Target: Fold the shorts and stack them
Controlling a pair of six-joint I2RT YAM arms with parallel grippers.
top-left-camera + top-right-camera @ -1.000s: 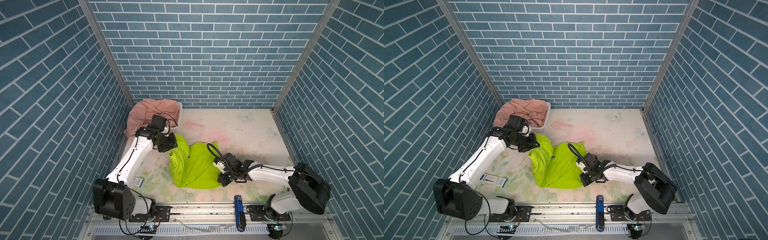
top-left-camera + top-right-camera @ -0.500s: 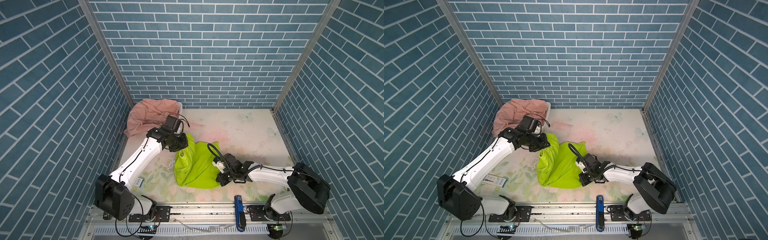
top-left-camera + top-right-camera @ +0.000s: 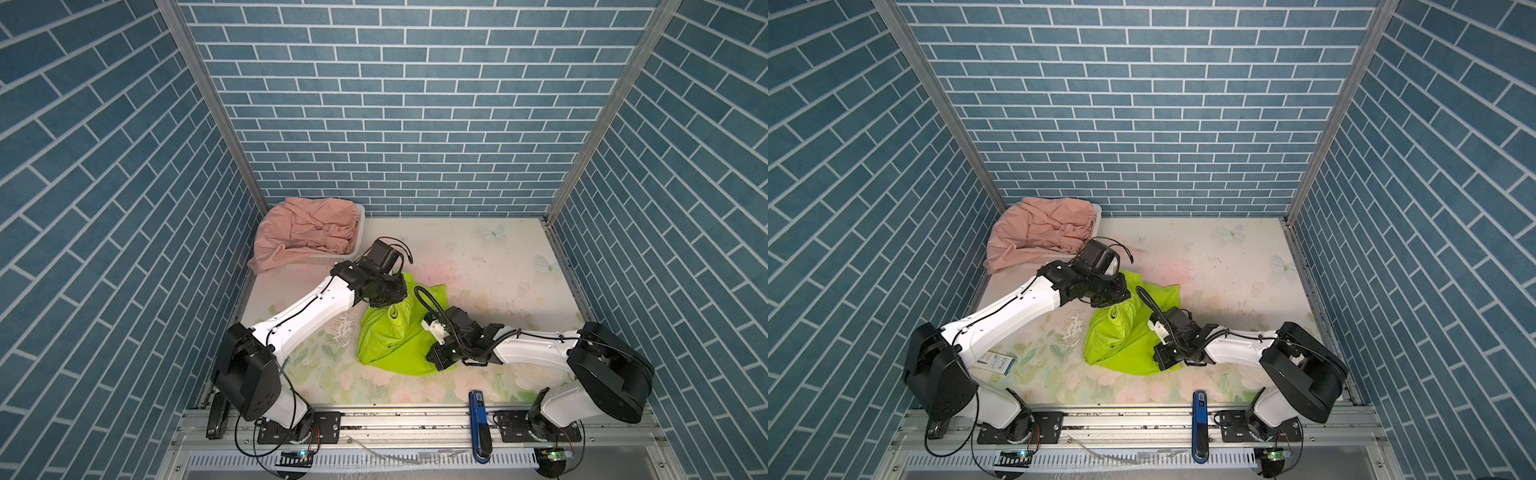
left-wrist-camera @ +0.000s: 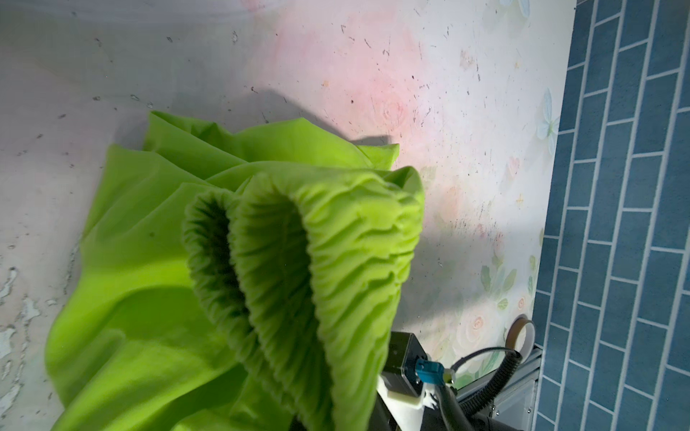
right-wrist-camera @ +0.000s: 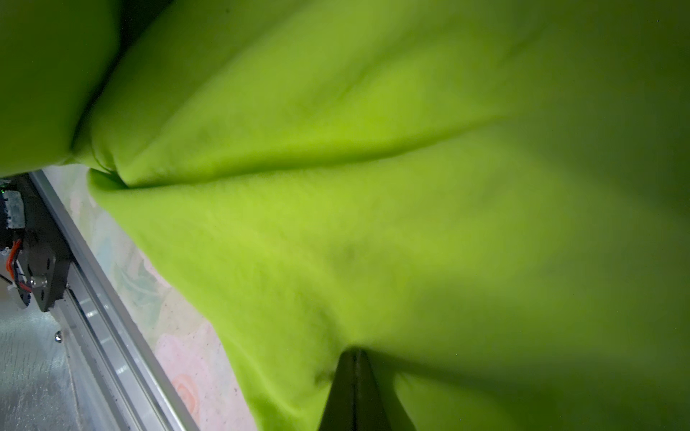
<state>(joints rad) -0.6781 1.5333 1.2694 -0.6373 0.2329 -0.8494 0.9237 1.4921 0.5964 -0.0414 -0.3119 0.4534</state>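
Observation:
The green shorts' held edge lies low against the flat table, so it is now time for my right gripper to open.
The lime-green shorts lie bunched at the front middle of the table. My left gripper is shut on their gathered waistband and holds it up above the rest of the cloth; the fabric hides its fingers in the left wrist view. My right gripper is shut on the green shorts' near right edge, low at the table. The salmon-pink shorts lie crumpled in the white basket at the back left, spilling over its front.
A blue tool lies on the front rail. A small printed card sits on the table by the left arm's base. A tape roll stands near the right wall. Brick walls close in three sides.
My left gripper has carried the green waistband to the right and toward the front, over the rest of the shorts, which now form a narrower bundle. The right gripper has stayed in place.

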